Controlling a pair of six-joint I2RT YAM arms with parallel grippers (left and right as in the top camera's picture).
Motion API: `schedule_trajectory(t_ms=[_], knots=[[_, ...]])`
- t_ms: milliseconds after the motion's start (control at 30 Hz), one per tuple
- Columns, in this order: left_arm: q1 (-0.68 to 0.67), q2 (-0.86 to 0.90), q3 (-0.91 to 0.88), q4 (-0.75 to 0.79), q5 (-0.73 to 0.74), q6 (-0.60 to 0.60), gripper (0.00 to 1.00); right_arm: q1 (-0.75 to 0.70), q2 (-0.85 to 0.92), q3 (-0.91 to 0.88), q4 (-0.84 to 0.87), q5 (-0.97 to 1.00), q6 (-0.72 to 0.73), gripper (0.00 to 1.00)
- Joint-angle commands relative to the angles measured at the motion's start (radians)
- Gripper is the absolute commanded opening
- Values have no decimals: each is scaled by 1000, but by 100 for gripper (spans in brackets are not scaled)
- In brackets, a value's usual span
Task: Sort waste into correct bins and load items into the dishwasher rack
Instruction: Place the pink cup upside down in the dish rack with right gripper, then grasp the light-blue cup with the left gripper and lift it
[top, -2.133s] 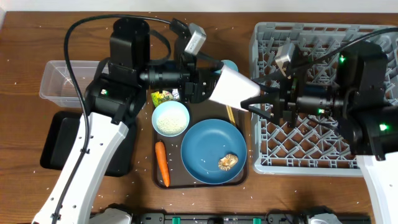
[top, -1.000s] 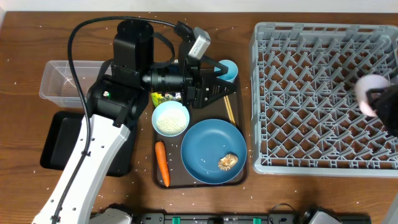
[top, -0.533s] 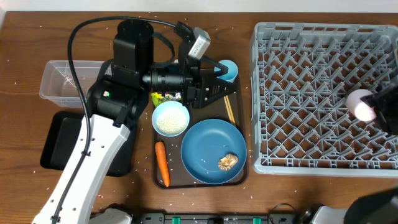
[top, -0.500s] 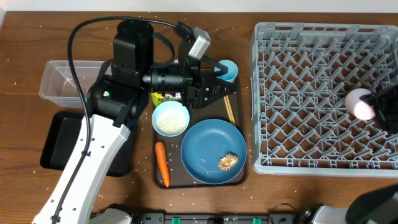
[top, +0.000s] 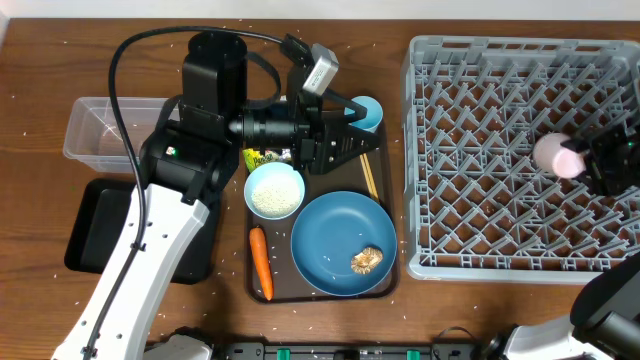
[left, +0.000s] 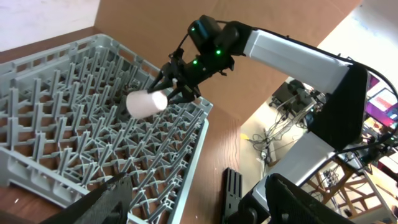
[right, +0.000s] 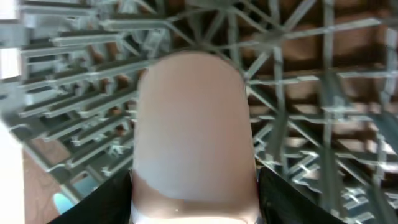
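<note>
The cup's base should stay free for handing over to my right gripper, so my left gripper should next grab the light blue cup by its rim (top: 368, 107).
My right gripper (top: 588, 165) is shut on the pink cup (top: 556, 156) and holds it over the right side of the grey dishwasher rack (top: 500, 262); the cup fills the right wrist view (right: 193, 137) and shows in the left wrist view (left: 147, 102). My left gripper (top: 352, 143) is open and empty above the brown tray, near the light blue cup (top: 370, 108) and chopsticks (top: 370, 182). The white bowl (top: 274, 190) holds rice. The blue plate (top: 343, 243) carries a brown lump (top: 366, 260). The carrot (top: 260, 262) and snack wrapper (top: 263, 156) lie on the tray.
The clear tub (top: 95, 128) and black tray (top: 95, 226) sit at the left, partly under my left arm. The brown serving tray (top: 252, 290) lies in the middle. Rice grains are scattered over the wooden table.
My right gripper took the pink cup from the left gripper, swung far right over the rack, then moved back left a little. The left arm has stayed still.
</note>
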Motion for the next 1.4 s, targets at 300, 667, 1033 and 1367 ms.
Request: schedule_trajectory(t_ms=[300, 667, 1033, 1367], knots=[[-4, 13, 9, -175, -500, 76, 70, 12, -247, 39, -24, -58, -39, 66], [-79, 312, 2, -26, -901, 44, 70, 160, -473, 39, -186, -8, -247, 69], [-86, 585, 2, 181, -970, -101, 69, 188, -474, 34, -304, 17, -266, 69], [-106, 673, 2, 186, -967, -161, 59, 188, -474, 34, -304, 18, -266, 70]])
